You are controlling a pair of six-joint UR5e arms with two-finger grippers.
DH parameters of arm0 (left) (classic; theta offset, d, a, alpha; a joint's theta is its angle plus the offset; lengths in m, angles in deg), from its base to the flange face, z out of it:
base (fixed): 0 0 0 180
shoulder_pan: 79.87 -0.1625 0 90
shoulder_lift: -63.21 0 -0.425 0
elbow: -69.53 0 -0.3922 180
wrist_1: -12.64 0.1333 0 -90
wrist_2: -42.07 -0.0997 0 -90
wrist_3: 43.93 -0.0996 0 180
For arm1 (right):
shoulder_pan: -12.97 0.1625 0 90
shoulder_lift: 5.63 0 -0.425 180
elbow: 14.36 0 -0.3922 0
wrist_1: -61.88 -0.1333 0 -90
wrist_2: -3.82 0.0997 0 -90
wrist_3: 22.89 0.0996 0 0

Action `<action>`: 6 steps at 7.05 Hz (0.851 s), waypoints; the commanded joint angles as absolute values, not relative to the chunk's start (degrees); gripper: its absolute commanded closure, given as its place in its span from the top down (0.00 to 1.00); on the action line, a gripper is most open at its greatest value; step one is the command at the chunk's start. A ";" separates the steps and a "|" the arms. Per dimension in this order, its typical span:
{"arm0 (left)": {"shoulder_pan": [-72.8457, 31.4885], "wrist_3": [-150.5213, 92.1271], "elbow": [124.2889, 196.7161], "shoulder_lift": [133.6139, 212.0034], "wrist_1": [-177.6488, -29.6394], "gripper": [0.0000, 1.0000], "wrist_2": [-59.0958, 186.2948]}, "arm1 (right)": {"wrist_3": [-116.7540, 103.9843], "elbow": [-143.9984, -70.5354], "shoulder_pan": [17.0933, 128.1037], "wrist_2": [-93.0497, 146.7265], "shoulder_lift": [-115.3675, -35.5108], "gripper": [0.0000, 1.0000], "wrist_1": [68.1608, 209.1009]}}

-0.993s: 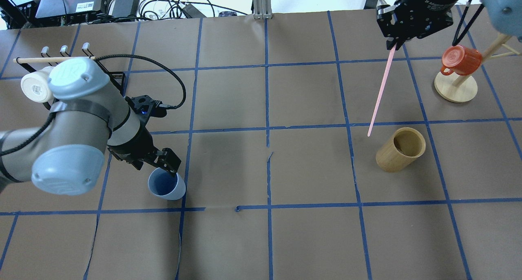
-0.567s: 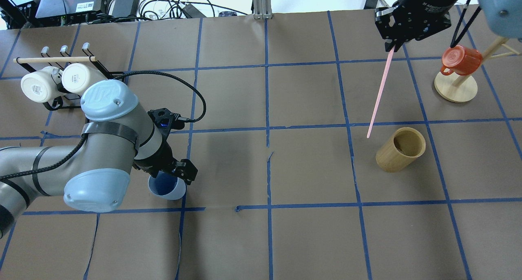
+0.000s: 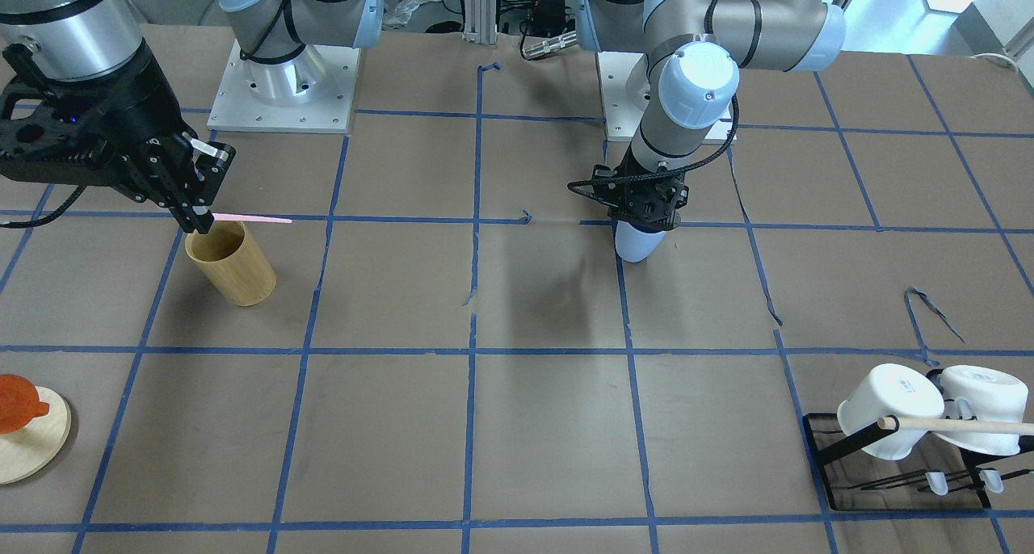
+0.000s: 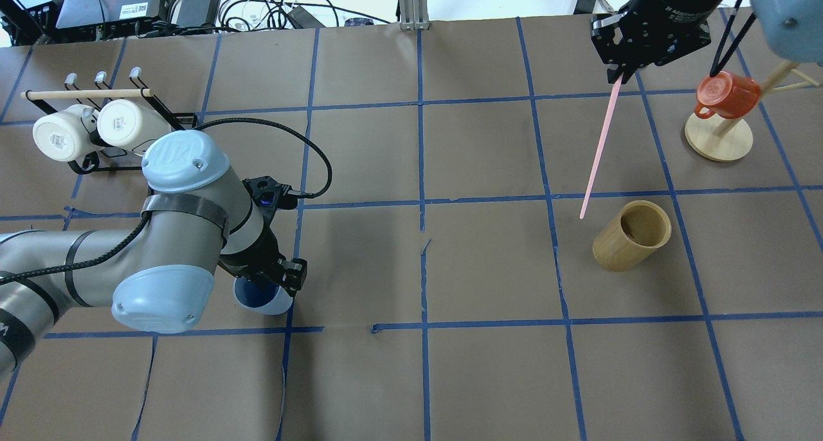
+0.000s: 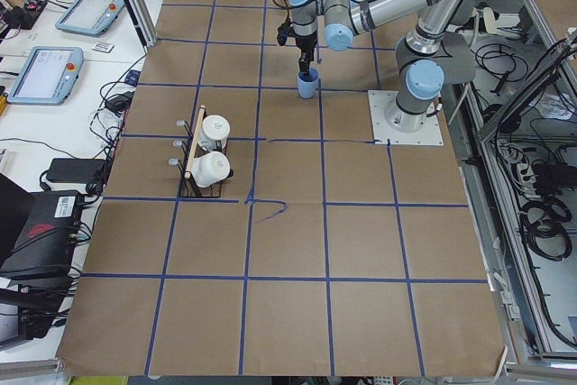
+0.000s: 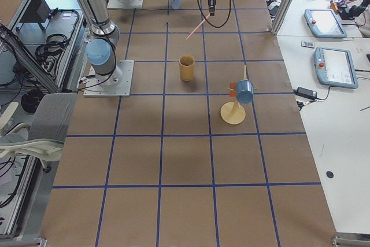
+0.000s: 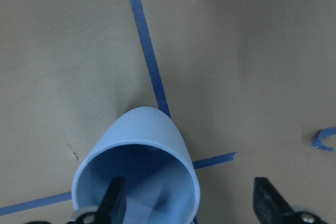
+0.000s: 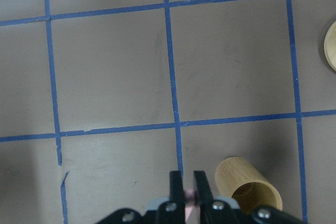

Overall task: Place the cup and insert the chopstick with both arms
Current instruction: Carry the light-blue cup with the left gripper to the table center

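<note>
One of my left gripper's fingers is over the cup's opening [image 7: 137, 184] and the other is outside the cup, so I should next grab the cup's thin side at its rim [image 7: 196, 182] with my left gripper to place the cup.
The light blue cup [image 4: 263, 301] stands on the table at a blue tape crossing, left of centre; it also shows in the front view [image 3: 638, 243] and in the lower left part of the left wrist view [image 7: 136, 171]. My left gripper [image 4: 273, 279] is open over its rim, one finger [image 7: 115, 200] inside the cup and the other [image 7: 268, 198] outside, well clear of the wall. My right gripper [image 4: 618, 74] is shut on the top end of the pale pink chopstick [image 4: 598, 152], which hangs slanted in the air. Its lower tip is just left of the tan bamboo cylinder [image 4: 633, 235].
A black rack with two white mugs [image 4: 96, 129] and a wooden rod stands at the far left. An orange mug on a wooden mug tree [image 4: 723, 107] stands at the far right. The bamboo cylinder also shows in the right wrist view [image 8: 247, 187].
My left arm has swung right and toward the front edge, so its wrist now covers more of the cup. The right gripper and the chopstick have hardly moved.
</note>
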State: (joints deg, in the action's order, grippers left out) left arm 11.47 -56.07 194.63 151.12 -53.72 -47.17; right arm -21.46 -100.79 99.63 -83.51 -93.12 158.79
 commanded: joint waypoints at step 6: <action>22.83 -34.85 169.69 163.72 -59.35 0.00 -43.54 | -21.48 -100.93 99.63 -83.55 -93.08 0.00 158.83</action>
State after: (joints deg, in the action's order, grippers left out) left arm 18.11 -41.46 176.41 159.30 -58.83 -43.94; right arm -21.41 -100.93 99.63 -83.55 -93.16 158.82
